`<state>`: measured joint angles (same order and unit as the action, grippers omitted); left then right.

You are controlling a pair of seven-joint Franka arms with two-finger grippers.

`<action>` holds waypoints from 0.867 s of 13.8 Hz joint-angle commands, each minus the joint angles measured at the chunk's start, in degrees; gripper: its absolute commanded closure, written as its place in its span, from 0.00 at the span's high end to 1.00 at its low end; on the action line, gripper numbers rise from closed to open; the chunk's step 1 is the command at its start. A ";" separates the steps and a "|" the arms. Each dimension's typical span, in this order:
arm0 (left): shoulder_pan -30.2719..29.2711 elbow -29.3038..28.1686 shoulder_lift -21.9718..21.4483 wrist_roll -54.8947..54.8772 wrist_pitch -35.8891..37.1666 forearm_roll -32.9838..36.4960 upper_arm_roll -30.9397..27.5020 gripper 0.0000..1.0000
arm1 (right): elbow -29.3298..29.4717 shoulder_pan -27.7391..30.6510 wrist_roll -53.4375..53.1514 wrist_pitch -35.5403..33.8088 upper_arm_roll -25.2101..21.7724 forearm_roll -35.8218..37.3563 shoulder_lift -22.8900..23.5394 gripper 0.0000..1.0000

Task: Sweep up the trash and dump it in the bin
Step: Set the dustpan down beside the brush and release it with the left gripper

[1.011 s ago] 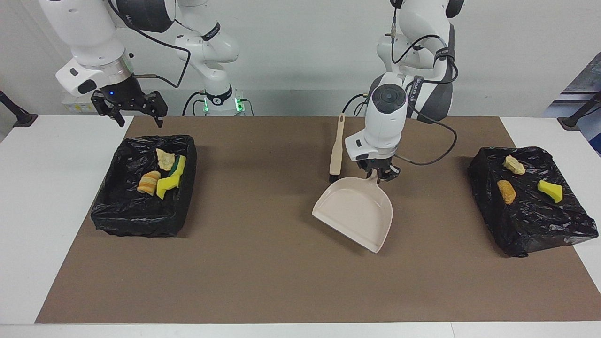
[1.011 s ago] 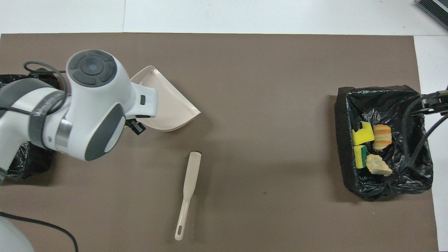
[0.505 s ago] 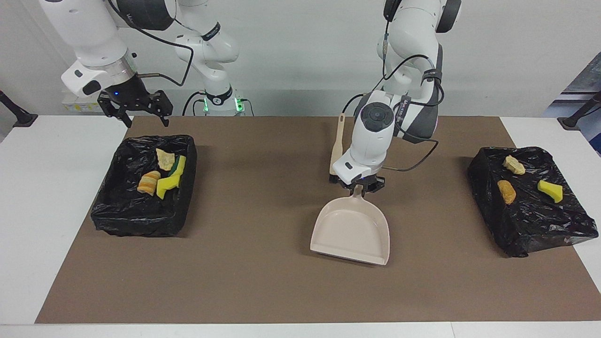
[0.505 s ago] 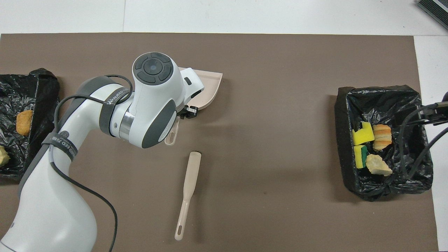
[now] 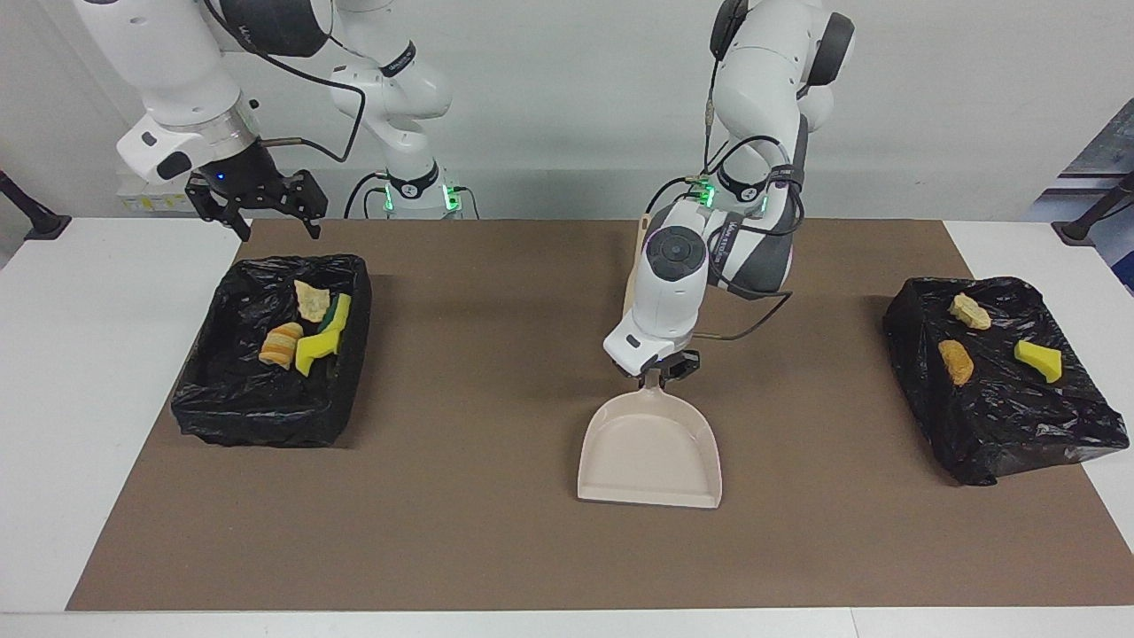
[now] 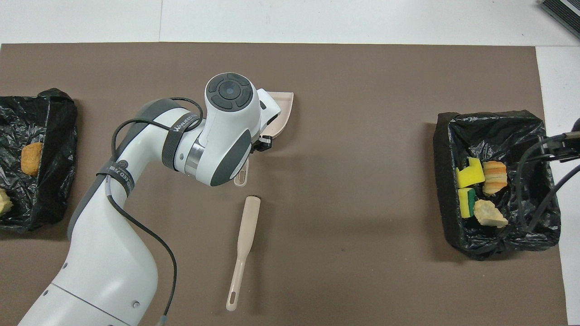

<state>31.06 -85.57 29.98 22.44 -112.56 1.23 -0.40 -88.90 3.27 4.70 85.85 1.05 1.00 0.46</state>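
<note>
My left gripper opens now, since it is time to release: the beige dustpan (image 6: pixel 282 111) lies low over the brown mat in the overhead view.
My left gripper (image 5: pixel 662 368) is shut on the handle of the beige dustpan (image 5: pixel 648 454), which sits low on the brown mat mid-table with its mouth facing away from the robots; the overhead view shows the pan's corner (image 6: pixel 282 113). The brush (image 6: pixel 244 244) lies on the mat nearer the robots. Three trash scraps lie on a black-bagged mound (image 5: pixel 1001 399) at the left arm's end: a tan chunk (image 5: pixel 970 310), an orange-brown lump (image 5: pixel 955 361) and a yellow bit (image 5: pixel 1038 359). My right gripper (image 5: pixel 264 213) is open and empty, high above the bin's outer side.
The black-lined bin (image 5: pixel 257 399) at the right arm's end holds several scraps: yellow sponge (image 5: pixel 319 341), a striped orange lump (image 5: pixel 282 346), a tan chunk (image 5: pixel 312 301). The brown mat (image 5: pixel 496 549) covers the middle of the white table.
My left arm has swung the dustpan away from the mound toward mid-table and turned its mouth to face away from the robots. The right gripper has shifted only slightly.
</note>
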 commanded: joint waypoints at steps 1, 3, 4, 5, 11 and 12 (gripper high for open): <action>0.75 1.64 0.60 0.24 0.41 -1.05 -1.09 0.27 | -0.31 0.33 1.10 0.11 0.18 -1.09 -0.38 1.00; 0.84 1.64 0.34 0.32 0.15 -0.97 -1.09 0.97 | -0.31 0.34 1.10 0.11 0.18 -1.09 -0.38 1.00; 0.67 1.46 -0.27 0.15 -0.20 -0.88 -1.09 1.00 | -0.31 0.25 1.10 0.11 0.18 -1.09 -0.38 1.00; 0.23 0.85 -1.15 -0.29 -0.12 -0.88 -1.00 1.00 | -0.31 0.25 1.10 0.11 0.18 -1.09 -0.38 1.00; -4.51 -10.56 -16.59 -1.69 2.16 -0.88 -1.62 1.00 | -0.22 0.25 1.10 0.11 0.18 -1.09 -0.38 1.00; -5.83 -13.28 -20.19 -4.83 2.78 -0.88 -1.62 1.00 | -0.31 0.25 1.10 0.11 0.18 -1.09 -0.38 1.00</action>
<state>27.57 -90.31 18.56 21.26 -110.15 1.18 -2.12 -88.90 3.21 4.70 85.85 1.09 0.96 0.46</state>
